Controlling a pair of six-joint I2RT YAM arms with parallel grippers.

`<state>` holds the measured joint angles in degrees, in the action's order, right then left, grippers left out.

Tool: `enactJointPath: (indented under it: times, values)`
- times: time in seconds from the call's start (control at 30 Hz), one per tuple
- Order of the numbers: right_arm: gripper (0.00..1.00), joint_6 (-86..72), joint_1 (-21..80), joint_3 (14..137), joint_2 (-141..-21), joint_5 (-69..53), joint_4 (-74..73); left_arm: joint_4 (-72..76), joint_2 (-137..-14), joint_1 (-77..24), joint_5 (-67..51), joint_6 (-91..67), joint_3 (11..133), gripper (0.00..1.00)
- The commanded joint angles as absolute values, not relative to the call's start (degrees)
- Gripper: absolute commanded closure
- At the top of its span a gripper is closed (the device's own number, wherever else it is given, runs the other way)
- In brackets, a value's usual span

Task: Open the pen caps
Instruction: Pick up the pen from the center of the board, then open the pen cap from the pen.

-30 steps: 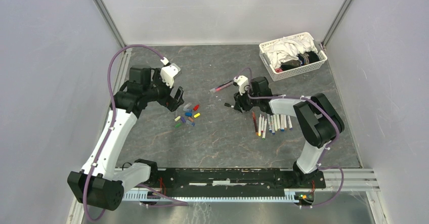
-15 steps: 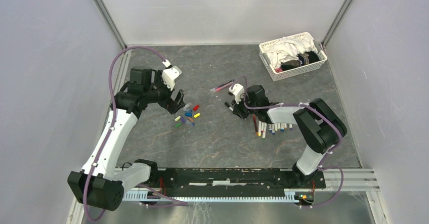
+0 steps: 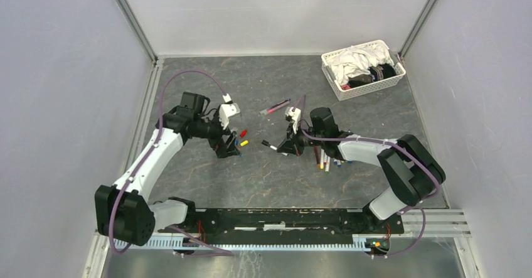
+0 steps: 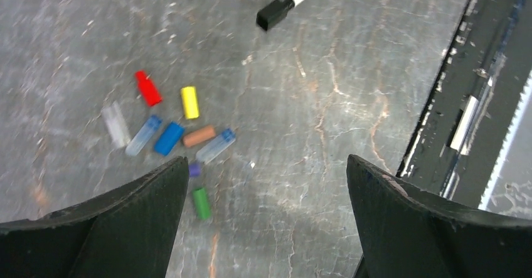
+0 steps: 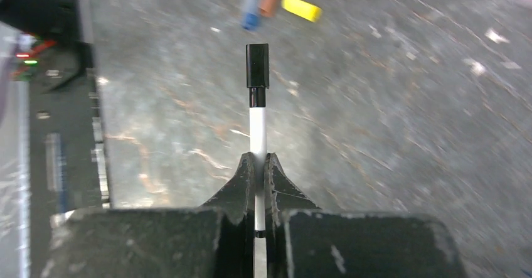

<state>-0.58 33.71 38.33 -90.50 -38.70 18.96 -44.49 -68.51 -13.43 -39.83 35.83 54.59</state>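
Observation:
I will next grab the pen's black cap with my left gripper to pull it off, and leave the pen's white body to my right gripper.
My right gripper is shut on the white barrel of a pen. Its black cap is on and points toward the left arm. From above, that pen sticks out of the right gripper at mid-table. My left gripper stands open with nothing in it, just above the loose pen caps: red, yellow, blue, green and several more. The held pen's black cap shows at the top of the left wrist view. A row of pens lies to the right of the right gripper.
A pink-ended pen and a dark one lie side by side on the table farther back. A white lattice basket of cloths stands at the back right corner. The black base rail runs along the near edge. Red and yellow caps show beside the left gripper.
The right gripper has shut on the black-capped pen and carried it toward the near left. The left arm has swung right and down over the loose caps, still open.

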Motion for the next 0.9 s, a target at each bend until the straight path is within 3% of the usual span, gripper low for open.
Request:
enactJointPath:
  times: [0.0,0.27,0.67,0.77,0.87]
  values:
    - [1.00,-7.44,35.38,38.96,-87.03,-51.45,24.85,-42.90,-70.30,-15.91,-49.11,42.29,54.02,0.00]
    - [1.00,-8.74,37.73,42.80,-86.70,-54.23,21.89,-43.86,-77.02,-21.44,-49.81,43.69,57.81,0.01]
    - [1.00,-8.04,39.30,47.35,-89.07,-53.70,17.56,-46.72,-80.07,-25.71,-52.53,46.02,59.59,0.22]
    - [1.00,-7.96,39.70,48.02,-89.47,-53.53,17.06,-46.88,-80.04,-26.25,-52.22,46.57,59.75,0.35]
    - [1.00,-7.36,40.06,48.38,-89.70,-53.28,16.00,-47.57,-80.17,-26.28,-51.95,47.45,60.10,0.55]
